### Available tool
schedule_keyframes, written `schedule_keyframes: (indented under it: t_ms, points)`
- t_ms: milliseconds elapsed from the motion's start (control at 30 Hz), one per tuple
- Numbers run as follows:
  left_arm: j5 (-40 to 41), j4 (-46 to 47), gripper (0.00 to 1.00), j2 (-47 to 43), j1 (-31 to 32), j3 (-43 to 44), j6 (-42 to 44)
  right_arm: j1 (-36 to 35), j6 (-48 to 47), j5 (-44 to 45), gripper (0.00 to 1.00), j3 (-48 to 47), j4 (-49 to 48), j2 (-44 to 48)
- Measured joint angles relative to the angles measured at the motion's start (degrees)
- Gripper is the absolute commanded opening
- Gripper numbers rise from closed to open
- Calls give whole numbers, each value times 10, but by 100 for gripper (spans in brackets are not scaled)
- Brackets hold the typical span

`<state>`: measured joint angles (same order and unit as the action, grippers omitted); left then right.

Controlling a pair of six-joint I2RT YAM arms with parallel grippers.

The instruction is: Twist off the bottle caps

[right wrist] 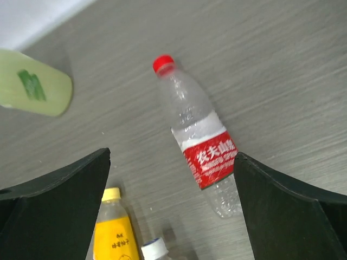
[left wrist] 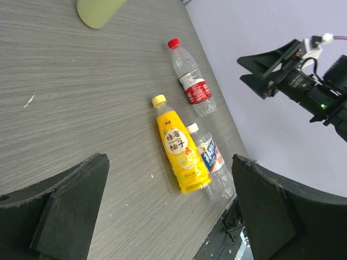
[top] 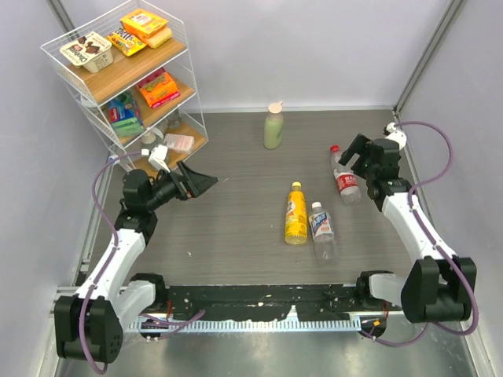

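I next need to grab the red-labelled bottle around its label's white band [top: 342,171] [right wrist: 200,131] with my right gripper, so its bottom end stays free to hand to my left gripper.
Three bottles lie capped on the grey table. The clear bottle [top: 346,179] with a red label has the red cap [top: 335,148], also in the right wrist view [right wrist: 162,63] and the left wrist view [left wrist: 173,43]. The yellow bottle [top: 295,216] has the yellow cap [top: 295,186] [left wrist: 159,99] [right wrist: 111,195]. The clear blue-labelled bottle [top: 322,232] has the pale white cap [top: 316,206] [left wrist: 192,128] [right wrist: 155,248]. My right gripper [top: 351,154] [right wrist: 171,154] is open and empty, hovering above the red-labelled bottle. My left gripper [top: 206,182] [left wrist: 169,160] is open and empty, raised at the left, facing the bottles.
A pale green bottle [top: 273,129] with a beige cap [top: 275,107] stands upright at the back centre; it also shows in the wrist views [left wrist: 100,11] [right wrist: 35,84]. A white wire rack [top: 185,118] of snacks stands at the back left. Grey walls enclose the table.
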<state>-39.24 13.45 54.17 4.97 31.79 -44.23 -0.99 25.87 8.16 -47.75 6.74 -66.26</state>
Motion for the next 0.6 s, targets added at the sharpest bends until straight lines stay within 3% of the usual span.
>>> schedule_keyframes:
  t_ms: [333,600]
  points:
    - [-33,26,100,93,0,19,-2,0,-35,26,100,-75,83,-139]
    - [-71,56,100,137,0,21,-18,2,-62,23,85,-150,110,-304]
